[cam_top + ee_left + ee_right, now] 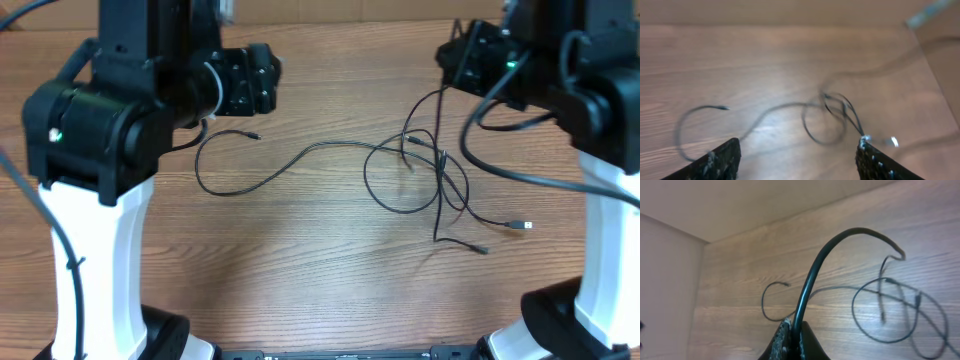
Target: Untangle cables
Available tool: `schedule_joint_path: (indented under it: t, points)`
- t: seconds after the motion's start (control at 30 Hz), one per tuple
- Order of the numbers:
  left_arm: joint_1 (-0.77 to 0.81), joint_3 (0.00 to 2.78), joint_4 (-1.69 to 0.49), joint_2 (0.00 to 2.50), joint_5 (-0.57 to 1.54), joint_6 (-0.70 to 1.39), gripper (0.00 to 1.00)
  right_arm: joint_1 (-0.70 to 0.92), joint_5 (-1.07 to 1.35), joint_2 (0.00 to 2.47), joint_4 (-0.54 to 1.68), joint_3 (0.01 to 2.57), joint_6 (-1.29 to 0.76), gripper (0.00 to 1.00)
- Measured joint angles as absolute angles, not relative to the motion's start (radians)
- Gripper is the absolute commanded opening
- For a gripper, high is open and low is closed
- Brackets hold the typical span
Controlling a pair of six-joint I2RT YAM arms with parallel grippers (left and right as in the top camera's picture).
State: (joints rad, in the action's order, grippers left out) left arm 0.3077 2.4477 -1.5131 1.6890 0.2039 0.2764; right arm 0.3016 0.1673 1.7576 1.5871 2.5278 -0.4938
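Observation:
The cable hangs over the loops, far from my left gripper's fingers, so it's too early for my right gripper to let go. It should first move about 7 cm toward my left gripper and about 3 cm up, and needs to keep holding the cable until those fingers pinch it.
Thin black cables [415,165] lie on the wooden table, knotted in loops right of centre. One long strand [270,170] runs left and ends in a curl with a plug tip [254,135]. A pale tip [522,226] lies at the right. My right gripper [797,330] is shut on one cable [815,270], which arcs up from its fingers; in the overhead view it hangs from the gripper [452,70] down to the knot. My left gripper [797,155] is open and empty, above the table; the tangle [832,112] lies beyond its fingers.
The wooden table [300,250] carries only the cables. The left arm [120,110] and right arm [590,90] stand at either side, with thicker black arm wires [500,165] looping by the right arm. A wall edge runs along the table's far side [670,255].

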Motion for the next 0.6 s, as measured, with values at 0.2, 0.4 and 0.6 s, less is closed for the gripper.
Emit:
schedule_joint_path:
  t: [0.2,0.4,0.6]
  points:
    - [0.308,2.446,-1.546,1.715,0.356,0.175,0.72,0.303,0.207,1.796,1.494,2.527,-0.562,0.04]
    - [0.308,2.409,-1.488,1.715,0.512,0.081,0.7,0.303,0.298,1.8,1.386,2.527,-0.656,0.04]
    - [0.308,2.236,-1.297,1.715,0.652,0.049,0.67,0.303,0.351,1.8,1.367,2.527,-0.693,0.04]
